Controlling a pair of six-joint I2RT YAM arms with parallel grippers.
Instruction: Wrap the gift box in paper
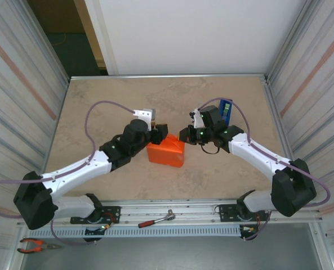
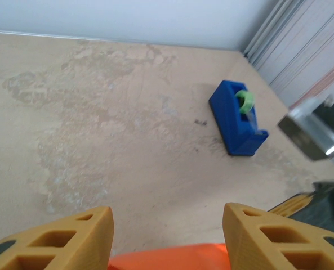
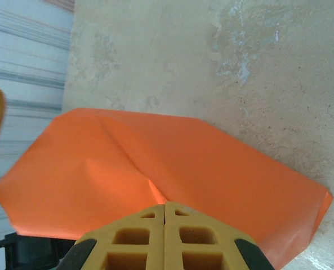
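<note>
I will next close my left gripper and press its fingertips down on the paper (image 1: pixel 165 136) (image 2: pixel 170 251) on top of the gift box, across from my right gripper, to keep the paper folded and hold it for taping.
The gift box (image 1: pixel 165 154) sits mid-table as a low orange parcel, with the paper (image 1: pixel 175 146) folded over it and rising to a peak at its far side. My left gripper (image 1: pixel 159 134) is at the parcel's far left corner. Its tan fingers (image 2: pixel 76 236) stand open, with the parcel's orange edge (image 2: pixel 167 257) low between them. My right gripper (image 1: pixel 185 135) is at the far right corner. In the right wrist view the paper (image 3: pixel 223 169) spreads out flat. A crease runs into the shut fingertips (image 3: pixel 165 205), which pinch a small fold.
A blue tape dispenser (image 1: pixel 226 108) with a green roll (image 2: pixel 244 101) stands behind the right gripper. A red-handled tool (image 1: pixel 155 219) lies on the front rail and pliers (image 1: pixel 36 245) at the near left. Corrugated walls close both sides.
</note>
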